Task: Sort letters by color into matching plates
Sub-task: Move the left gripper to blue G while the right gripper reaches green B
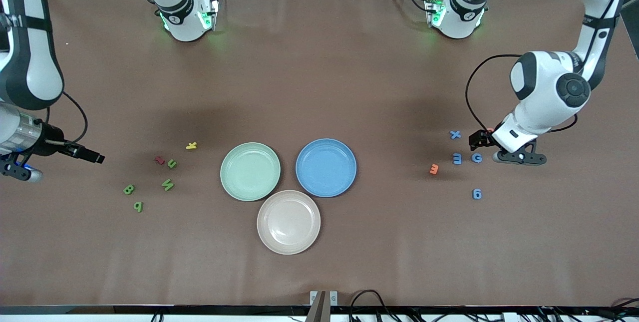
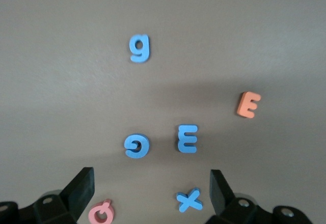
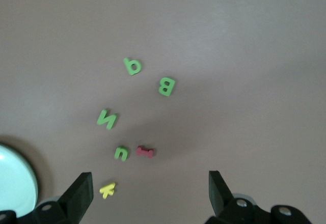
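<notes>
The blue G needs to be sorted onto the blue plate (image 1: pixel 326 167), so my left gripper should grab it by its curved outer sides next.
Four green letters lie toward the right arm's end: B (image 1: pixel 129 189), p (image 1: pixel 138 206), N (image 1: pixel 167 184) and u (image 1: pixel 171 163). The right wrist view shows the same ones: p (image 3: pixel 132 65), B (image 3: pixel 166 86), N (image 3: pixel 107 118), u (image 3: pixel 121 153). Four blue letters lie toward the left arm's end: x (image 1: pixel 455 134), E (image 1: pixel 457 159), G (image 1: pixel 477 158) and 6 (image 1: pixel 477 193). The pale green plate (image 1: pixel 250 171) and blue plate (image 1: pixel 326 167) sit side by side mid-table. My left gripper (image 2: pixel 153 189) hangs open over the blue G. My right gripper (image 3: pixel 150 191) is open and empty, over bare table beside the green letters.
A beige-pink plate (image 1: pixel 288 221) lies nearer the front camera than the other two. An orange letter (image 1: pixel 434 168) and a pink one (image 2: pixel 101 212) lie among the blue letters. Red (image 1: pixel 159 160) and yellow (image 1: pixel 191 146) letters lie by the green ones.
</notes>
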### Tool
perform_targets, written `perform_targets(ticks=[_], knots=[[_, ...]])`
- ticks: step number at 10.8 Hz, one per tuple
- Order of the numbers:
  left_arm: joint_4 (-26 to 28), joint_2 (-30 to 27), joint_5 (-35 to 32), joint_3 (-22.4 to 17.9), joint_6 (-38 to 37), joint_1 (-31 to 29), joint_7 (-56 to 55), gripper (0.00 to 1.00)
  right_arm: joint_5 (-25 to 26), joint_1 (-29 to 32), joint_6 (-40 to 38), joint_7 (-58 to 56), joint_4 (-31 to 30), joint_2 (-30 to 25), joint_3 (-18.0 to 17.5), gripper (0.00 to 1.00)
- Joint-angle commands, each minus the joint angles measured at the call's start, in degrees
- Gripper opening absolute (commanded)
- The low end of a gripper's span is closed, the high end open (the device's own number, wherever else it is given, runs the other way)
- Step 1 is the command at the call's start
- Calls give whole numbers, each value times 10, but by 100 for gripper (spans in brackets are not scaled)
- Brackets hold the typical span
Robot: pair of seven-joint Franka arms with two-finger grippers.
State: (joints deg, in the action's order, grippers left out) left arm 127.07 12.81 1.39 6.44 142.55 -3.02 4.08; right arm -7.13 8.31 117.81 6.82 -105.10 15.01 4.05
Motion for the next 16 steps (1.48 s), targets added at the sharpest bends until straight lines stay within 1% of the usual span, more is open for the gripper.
perform_targets(ticks=[1,2,4,7,9,11,15,16], knots=[[5,40,8,1,46,-1,2,100,-9,5,38,117,-1,35,5,100],[9,53,7,1,68,-1,6,100,-10,0,50,137,-1,49,16,100],[6,84,7,-1,98,-1,28,100,-10,-12,84,216,-1,74,28,100],[-14,116,-5,-1,105,-24,67,100,-10,-26,133,281,1,113,30,100],[-27,131,-26,-1,104,-34,71,100,-10,-29,145,282,5,135,31,100],[-39,150,-28,-1,104,-33,71,100,-9,-29,160,282,16,157,32,100],[-39,158,-29,-1,104,-31,71,100,-17,-32,189,281,35,196,33,100],[-39,158,-41,-1,103,-32,70,100,-17,-32,202,281,36,205,33,100]])
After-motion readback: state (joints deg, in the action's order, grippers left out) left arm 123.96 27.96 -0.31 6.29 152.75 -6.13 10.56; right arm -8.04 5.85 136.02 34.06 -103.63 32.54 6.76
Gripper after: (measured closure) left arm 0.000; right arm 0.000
